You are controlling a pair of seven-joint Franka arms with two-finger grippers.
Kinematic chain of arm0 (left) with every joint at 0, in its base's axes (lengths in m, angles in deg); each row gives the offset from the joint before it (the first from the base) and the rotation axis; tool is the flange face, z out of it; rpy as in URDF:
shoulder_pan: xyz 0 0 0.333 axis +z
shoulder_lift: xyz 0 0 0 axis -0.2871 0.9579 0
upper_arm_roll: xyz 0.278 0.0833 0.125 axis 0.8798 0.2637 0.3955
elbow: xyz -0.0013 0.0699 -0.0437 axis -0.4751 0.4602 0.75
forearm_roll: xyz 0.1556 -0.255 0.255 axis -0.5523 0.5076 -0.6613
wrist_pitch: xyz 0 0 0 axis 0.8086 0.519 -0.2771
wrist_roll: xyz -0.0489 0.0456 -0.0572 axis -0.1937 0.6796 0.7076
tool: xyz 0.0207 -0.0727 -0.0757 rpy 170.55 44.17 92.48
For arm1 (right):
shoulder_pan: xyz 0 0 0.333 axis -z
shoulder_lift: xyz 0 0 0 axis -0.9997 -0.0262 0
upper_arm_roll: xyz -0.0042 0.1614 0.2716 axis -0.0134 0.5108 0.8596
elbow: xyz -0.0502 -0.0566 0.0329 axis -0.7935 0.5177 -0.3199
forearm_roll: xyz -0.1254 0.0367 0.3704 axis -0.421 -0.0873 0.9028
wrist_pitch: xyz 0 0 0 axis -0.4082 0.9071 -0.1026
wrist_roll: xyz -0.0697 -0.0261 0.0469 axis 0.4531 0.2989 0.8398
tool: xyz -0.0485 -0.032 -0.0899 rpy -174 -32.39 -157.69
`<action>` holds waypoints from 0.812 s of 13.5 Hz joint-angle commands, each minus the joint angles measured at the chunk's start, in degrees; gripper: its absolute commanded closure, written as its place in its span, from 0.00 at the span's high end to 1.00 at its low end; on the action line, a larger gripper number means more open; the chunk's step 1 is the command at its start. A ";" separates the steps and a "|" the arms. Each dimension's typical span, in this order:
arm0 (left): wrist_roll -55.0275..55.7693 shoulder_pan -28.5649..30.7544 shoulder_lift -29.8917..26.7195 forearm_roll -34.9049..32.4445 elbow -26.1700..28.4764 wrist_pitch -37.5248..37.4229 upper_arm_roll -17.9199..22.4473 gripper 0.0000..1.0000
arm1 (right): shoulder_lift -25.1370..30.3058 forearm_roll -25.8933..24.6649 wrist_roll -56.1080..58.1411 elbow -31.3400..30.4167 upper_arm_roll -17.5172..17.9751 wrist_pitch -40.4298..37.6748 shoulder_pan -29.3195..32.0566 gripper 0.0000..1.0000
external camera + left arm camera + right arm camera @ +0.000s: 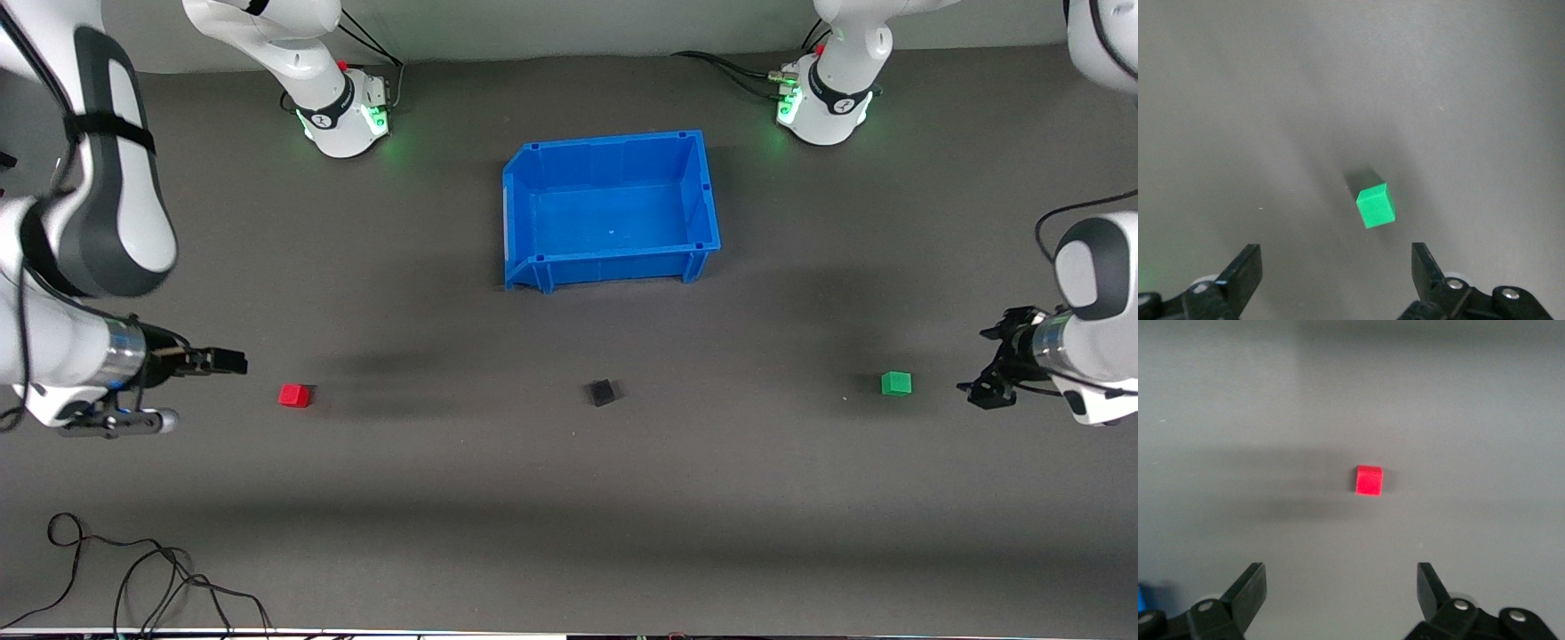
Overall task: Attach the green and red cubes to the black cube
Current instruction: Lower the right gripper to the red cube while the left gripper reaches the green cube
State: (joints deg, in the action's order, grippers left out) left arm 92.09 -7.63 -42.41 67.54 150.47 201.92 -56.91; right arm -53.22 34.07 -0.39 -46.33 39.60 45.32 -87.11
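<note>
I should next grab the red cube by its two opposite sides with my right gripper, to attach the red cube (294, 395) to the black cube (603, 392).
The black cube (603, 392) lies on the dark table mid-way between the other two. The red cube (294, 395) lies toward the right arm's end; it also shows in the right wrist view (1369, 481). The green cube (896, 383) lies toward the left arm's end; it also shows in the left wrist view (1376, 205). My right gripper (233, 362) is open and empty, a short way off the red cube. My left gripper (989, 369) is open and empty, beside the green cube. The three cubes lie apart in a row.
An empty blue bin (702, 191) stands farther from the front camera than the black cube, between the two arm bases. Loose black cables (133, 573) lie near the table's front edge at the right arm's end.
</note>
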 commanded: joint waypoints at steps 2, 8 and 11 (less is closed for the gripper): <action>10.01 -0.44 3.57 0.10 1.60 7.90 -0.13 0.96 | -2.89 -0.33 5.26 -6.24 -0.04 8.79 3.69 1.00; 13.97 -0.96 9.46 2.92 4.59 19.78 -0.13 0.91 | -9.93 0.99 3.07 -9.59 -0.04 20.05 3.79 1.00; 14.15 -0.79 10.69 2.57 5.82 22.16 -0.13 0.91 | -12.22 3.70 2.80 -9.50 -0.04 22.61 3.79 1.00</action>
State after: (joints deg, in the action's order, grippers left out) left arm 104.77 -8.02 -31.05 69.94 154.30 222.10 -57.31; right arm -64.79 35.26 3.28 -55.76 39.45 66.26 -83.27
